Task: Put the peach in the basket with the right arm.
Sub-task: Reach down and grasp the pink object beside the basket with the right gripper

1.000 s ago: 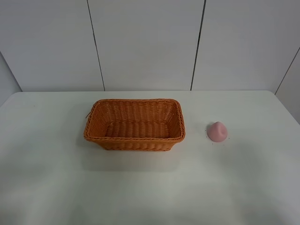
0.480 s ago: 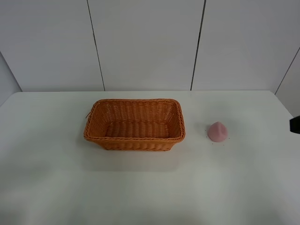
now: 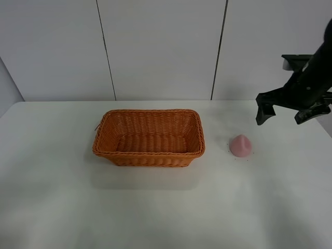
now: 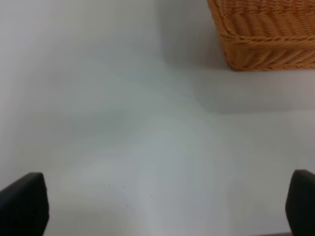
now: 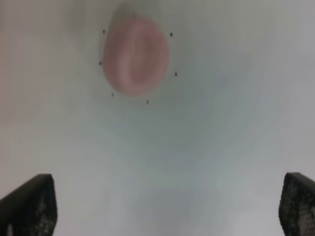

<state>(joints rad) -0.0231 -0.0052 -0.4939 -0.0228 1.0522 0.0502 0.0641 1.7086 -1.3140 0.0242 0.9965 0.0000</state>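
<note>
I should next use my right gripper to grip the peach by its tapered tip, so that I can put the peach in the basket.
The pink peach sits on the white table to the right of the orange-brown wicker basket, which holds nothing. My right gripper hangs open in the air above and to the right of the peach, fingers spread wide. In the right wrist view the peach lies ahead on the table, beyond the gripper, with nothing between the two fingertips. The left wrist view shows the left gripper open over bare table, with a corner of the basket ahead.
White wall panels stand behind the table. Small black dots ring the peach on the tabletop. The left arm is out of the exterior view.
The right arm has come into the exterior view from the right edge and now hangs above and right of the peach. Peach and basket have not moved.
</note>
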